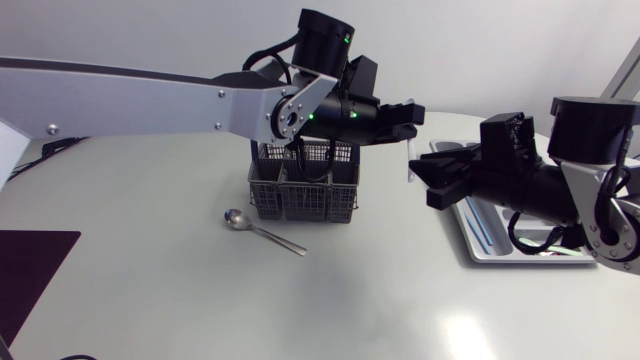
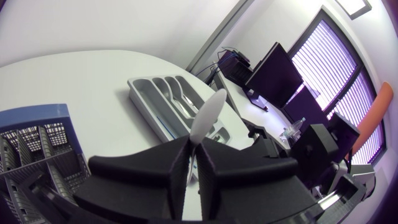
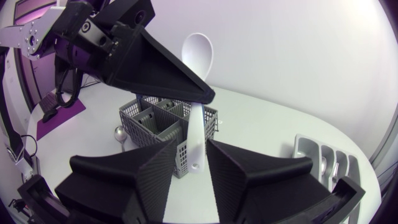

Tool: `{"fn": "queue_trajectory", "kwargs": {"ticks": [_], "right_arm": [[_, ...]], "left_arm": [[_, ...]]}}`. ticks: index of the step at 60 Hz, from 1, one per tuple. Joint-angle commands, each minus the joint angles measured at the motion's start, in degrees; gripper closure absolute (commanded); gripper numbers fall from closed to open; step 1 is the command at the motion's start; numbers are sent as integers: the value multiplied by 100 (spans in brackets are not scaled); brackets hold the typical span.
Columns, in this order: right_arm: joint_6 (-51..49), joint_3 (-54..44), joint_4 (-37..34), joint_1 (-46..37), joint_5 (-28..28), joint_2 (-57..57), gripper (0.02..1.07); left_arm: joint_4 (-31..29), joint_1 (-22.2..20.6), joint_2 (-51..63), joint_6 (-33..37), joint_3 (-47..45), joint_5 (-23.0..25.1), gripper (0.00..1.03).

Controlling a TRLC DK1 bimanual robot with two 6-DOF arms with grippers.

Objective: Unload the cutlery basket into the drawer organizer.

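Next, my right gripper grabs the white spoon by its bare lower handle [image 1: 411, 172], since my left gripper's fingers cover the spoon just below its bowl.
A white plastic spoon [image 1: 411, 160] hangs upright in the air between the basket and the organizer. My left gripper [image 1: 408, 115] is shut on it just below its bowl [image 2: 208, 115]; its fingers [image 2: 214, 174] press on the handle from both sides. My right gripper [image 1: 425, 180] stands open around the lower handle [image 3: 196, 146], with narrow gaps on both sides. The grey mesh cutlery basket [image 1: 303, 190] stands under my left arm. The grey drawer organizer [image 1: 480, 245] lies under my right arm and holds some cutlery [image 2: 180, 99].
A metal spoon [image 1: 262, 228] lies on the table in front of the basket. A dark mat [image 1: 30, 270] covers the near left corner. My right arm hides much of the organizer in the head view.
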Motion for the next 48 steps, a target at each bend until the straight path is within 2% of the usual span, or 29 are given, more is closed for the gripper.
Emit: {"fn": "queue_trajectory", "kwargs": {"ticks": [1,11,39,44,48], "right_arm": [[-121,-132,18,199,218,-22,66],[-147,35,44,234,385,189,66],[-156,123,9,286,315,119,67],[-156,193,-9,286,297,92,78],[-156,237,-44,304,288,101,82]], "left_arm": [[-21,-106,-226,-124,-166,-104,93],[-30,-203,-288,-97,-210,-192,93],[-65,-317,-288,-53,-219,-342,93],[-91,-317,-279,-36,-210,-350,93],[-118,-317,-270,-10,-210,-359,93]]}}
